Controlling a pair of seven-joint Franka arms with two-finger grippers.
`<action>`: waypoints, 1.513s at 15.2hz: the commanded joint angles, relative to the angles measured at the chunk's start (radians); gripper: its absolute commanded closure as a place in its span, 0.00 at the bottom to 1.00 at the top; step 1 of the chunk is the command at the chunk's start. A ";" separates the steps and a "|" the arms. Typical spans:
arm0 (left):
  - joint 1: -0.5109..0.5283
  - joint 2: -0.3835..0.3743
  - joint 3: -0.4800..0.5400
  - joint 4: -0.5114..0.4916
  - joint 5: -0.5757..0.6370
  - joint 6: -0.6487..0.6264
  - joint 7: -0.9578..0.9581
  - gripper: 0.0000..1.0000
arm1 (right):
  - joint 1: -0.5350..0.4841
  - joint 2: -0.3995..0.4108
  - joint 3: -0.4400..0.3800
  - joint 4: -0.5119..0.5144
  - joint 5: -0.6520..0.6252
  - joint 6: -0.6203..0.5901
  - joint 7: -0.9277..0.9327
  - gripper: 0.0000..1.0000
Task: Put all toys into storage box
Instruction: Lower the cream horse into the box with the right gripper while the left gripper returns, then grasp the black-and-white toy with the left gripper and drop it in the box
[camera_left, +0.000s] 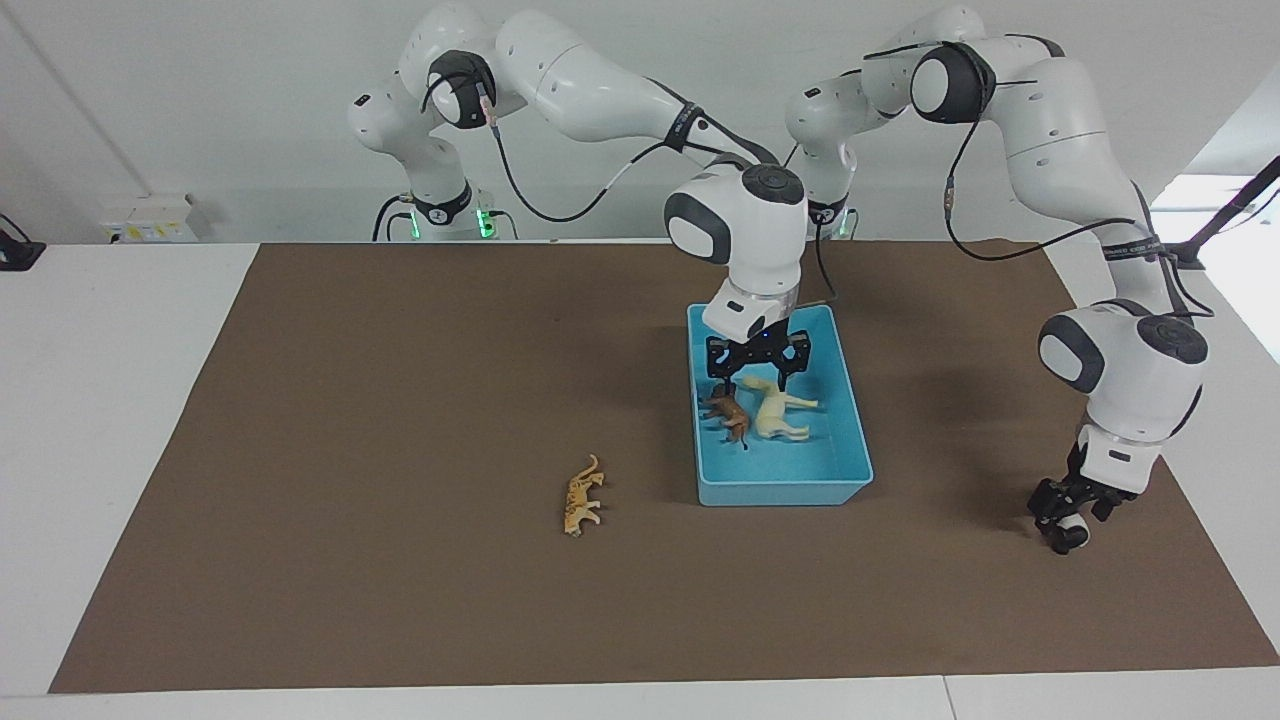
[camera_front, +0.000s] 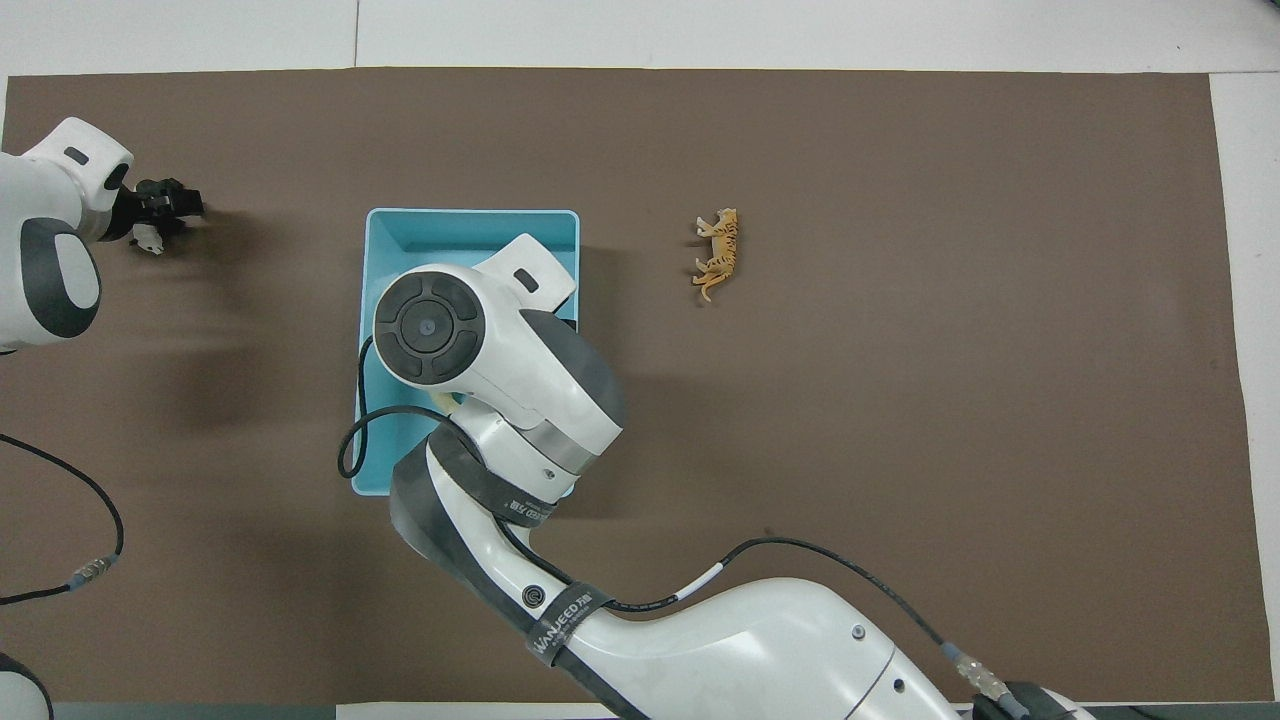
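The fingers stand around the black-and-white panda (camera_front: 148, 239) on the mat, so my left gripper should close on the panda, which would catch it.
The light blue storage box (camera_left: 781, 491) stands on the brown mat, toward the left arm's end of the table. The cream-yellow horse (camera_left: 779, 410) and the brown lion-like animal (camera_left: 729, 411) lie in it side by side. My right gripper (camera_left: 756, 378) hangs open and empty just above them, inside the box. In the overhead view the right arm covers most of the box (camera_front: 470, 216) and both animals. The orange striped tiger (camera_left: 583, 496) (camera_front: 718, 256) lies on its side on the mat beside the box, toward the right arm's end. My left gripper (camera_left: 1066, 512) (camera_front: 163, 208) is low over the mat at the black-and-white panda (camera_left: 1069, 535) (camera_front: 148, 240).
The brown mat (camera_left: 400, 420) covers most of the white table. The right arm's forearm and cable stretch from its base across the mat to the box. A power strip (camera_left: 148, 220) sits at the table's edge by the right arm's base.
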 joint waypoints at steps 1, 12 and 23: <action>-0.007 -0.010 0.004 -0.004 0.010 -0.011 0.004 0.11 | -0.060 -0.042 -0.053 0.007 -0.014 -0.072 0.013 0.00; -0.099 -0.017 -0.004 0.225 -0.027 -0.456 -0.212 1.00 | -0.332 -0.031 -0.040 -0.040 0.097 -0.031 -0.168 0.00; -0.481 -0.353 -0.008 -0.032 -0.150 -0.669 -0.806 1.00 | -0.307 -0.039 -0.046 -0.294 0.057 0.233 -0.329 0.00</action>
